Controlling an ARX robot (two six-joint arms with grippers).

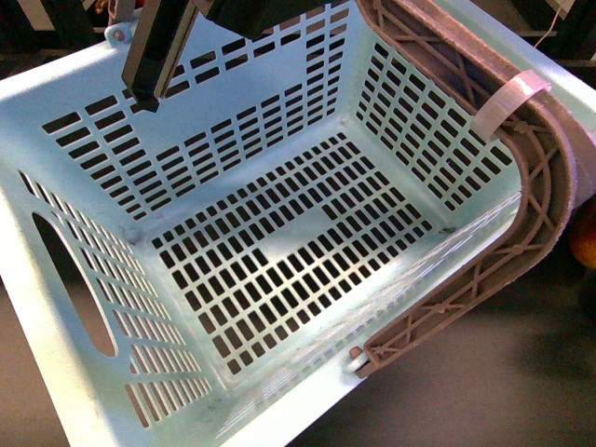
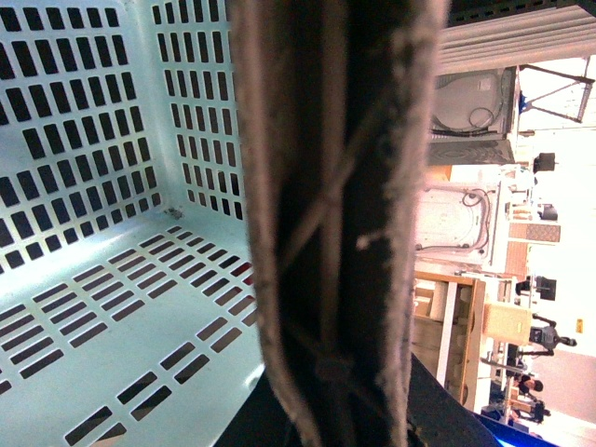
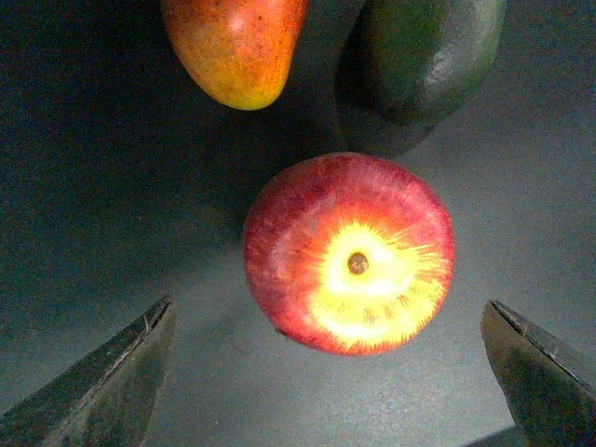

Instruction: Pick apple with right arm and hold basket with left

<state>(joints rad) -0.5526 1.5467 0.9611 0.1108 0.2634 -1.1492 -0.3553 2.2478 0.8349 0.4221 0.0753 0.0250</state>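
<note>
My right gripper pinches the red apple next, holding the apple by its round body [image 3: 307, 233], to put it into the basket.
The pale mint-green basket [image 1: 233, 149] fills the front view, tilted, with nothing inside. Its brownish-grey swing handle [image 1: 549, 177] lies along the right rim. My left gripper [image 1: 149, 88], black with a flat bar-like finger, is at the basket's far left rim and shut on the basket. In the left wrist view the handle [image 2: 335, 223] runs close across the lens, beside the slotted floor [image 2: 112, 279]. My right gripper [image 3: 326, 372] is open above the red apple [image 3: 349, 253], which lies just ahead of the gap between its dark fingertips [image 3: 102, 382]. The apple's yellow stem end faces the camera.
An orange-red fruit with a yellow underside [image 3: 233, 47] and a dark green fruit [image 3: 424, 56] lie just beyond the apple on the dark tabletop [image 3: 84, 186]. An orange fruit [image 1: 585, 237] shows at the right edge of the front view, outside the basket.
</note>
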